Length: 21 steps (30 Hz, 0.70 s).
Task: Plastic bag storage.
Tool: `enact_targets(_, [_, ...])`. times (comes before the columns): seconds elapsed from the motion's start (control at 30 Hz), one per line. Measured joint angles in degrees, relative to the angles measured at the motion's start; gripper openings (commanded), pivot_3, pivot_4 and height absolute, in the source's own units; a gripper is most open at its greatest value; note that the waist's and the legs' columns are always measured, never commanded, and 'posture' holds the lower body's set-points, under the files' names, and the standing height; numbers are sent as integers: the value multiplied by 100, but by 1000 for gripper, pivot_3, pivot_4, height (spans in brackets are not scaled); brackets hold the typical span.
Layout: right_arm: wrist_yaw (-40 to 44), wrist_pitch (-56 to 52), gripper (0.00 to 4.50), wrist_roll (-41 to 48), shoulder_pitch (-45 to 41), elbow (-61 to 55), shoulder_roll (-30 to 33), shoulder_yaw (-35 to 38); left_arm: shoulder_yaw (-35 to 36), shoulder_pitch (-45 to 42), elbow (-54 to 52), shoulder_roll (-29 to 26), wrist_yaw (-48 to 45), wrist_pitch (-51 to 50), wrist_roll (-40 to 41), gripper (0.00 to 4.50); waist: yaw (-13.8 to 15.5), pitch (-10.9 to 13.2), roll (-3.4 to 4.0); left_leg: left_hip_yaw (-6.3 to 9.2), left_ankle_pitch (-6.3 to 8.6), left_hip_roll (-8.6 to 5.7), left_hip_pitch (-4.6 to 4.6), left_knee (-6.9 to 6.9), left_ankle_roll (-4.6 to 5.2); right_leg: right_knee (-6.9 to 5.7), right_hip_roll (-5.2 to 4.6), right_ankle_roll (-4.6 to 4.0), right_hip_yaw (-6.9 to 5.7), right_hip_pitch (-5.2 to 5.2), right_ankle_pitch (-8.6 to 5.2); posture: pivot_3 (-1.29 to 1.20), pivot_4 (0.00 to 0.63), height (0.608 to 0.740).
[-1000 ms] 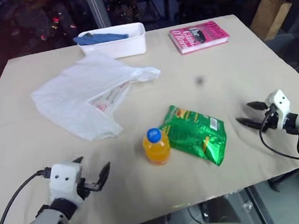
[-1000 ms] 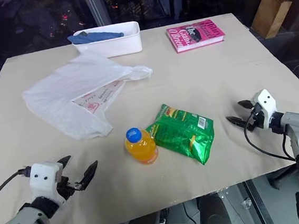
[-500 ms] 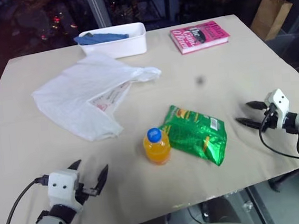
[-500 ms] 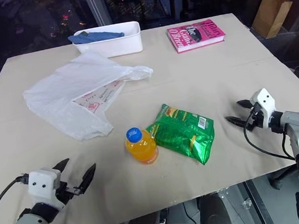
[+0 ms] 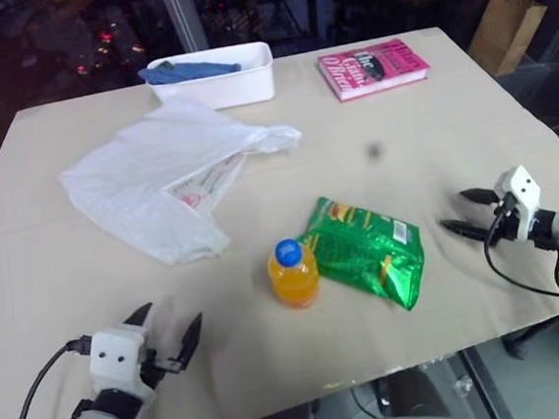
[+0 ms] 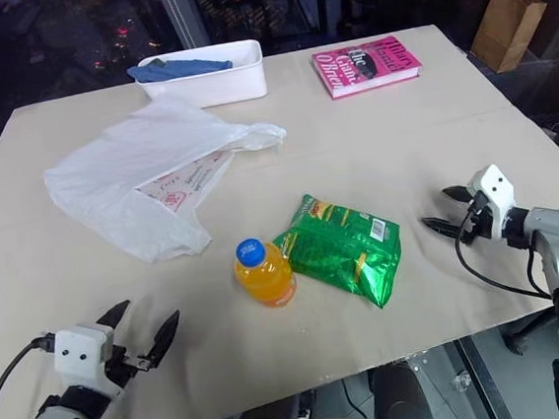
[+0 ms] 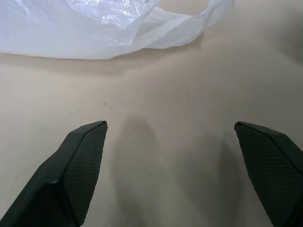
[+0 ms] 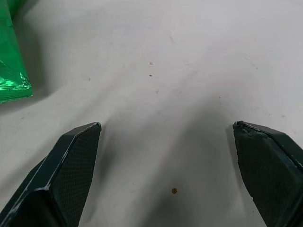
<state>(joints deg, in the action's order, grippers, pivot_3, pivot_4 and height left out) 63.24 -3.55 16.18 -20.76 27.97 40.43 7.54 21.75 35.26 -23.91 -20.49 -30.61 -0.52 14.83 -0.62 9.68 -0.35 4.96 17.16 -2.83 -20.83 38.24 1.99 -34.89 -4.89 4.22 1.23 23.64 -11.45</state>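
The left gripper takes hold of the bag's raised opening corner (image 5: 219,243) nearest the juice bottle next. The plastic bag (image 5: 158,177) lies thin and slack across the table.
The plastic bag (image 5: 158,177) lies spread flat on the beige table (image 5: 88,277) at the back left, thin, white and crinkled, with a red-printed patch showing through. Its near edge also shows in the left wrist view (image 7: 118,26). My left gripper (image 5: 165,324) hovers near the table's front left edge, open and empty, well short of the bag. At the right edge of the table my right gripper (image 5: 461,210) stands open with nothing between its fingers, pointing toward the green snack packet (image 5: 368,250).
An orange juice bottle (image 5: 293,273) stands mid-table beside the green packet. A white bin (image 5: 215,75) with a blue cloth sits at the back, a pink book (image 5: 373,67) to its right. A brown paper bag (image 5: 506,21) stands on the floor beyond the right corner.
My left gripper has drawn back slightly toward the table's front edge, still open. The right gripper and all objects are unmoved.
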Motion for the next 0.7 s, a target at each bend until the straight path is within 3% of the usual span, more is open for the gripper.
enact_targets(0.4, [345, -264, 4500, 458, 303, -486, 13, 88, -11, 144, -67, 108, -192, 260, 224, 4469, 2, 0, 0, 0, 1, 0, 0, 2, 2, 0, -1, 0, 0, -1, 0, 0, 150, 740])
enact_targets(0.7, [855, -1309, 4500, 1422, 358, -1542, 379, 472, -669, -379, -972, 271, 168, -99, 372, 4469, 19, -2, 6, 1, 2, 1, 1, 6, 4, -5, 3, 1, 0, -2, 1, 0, 150, 740])
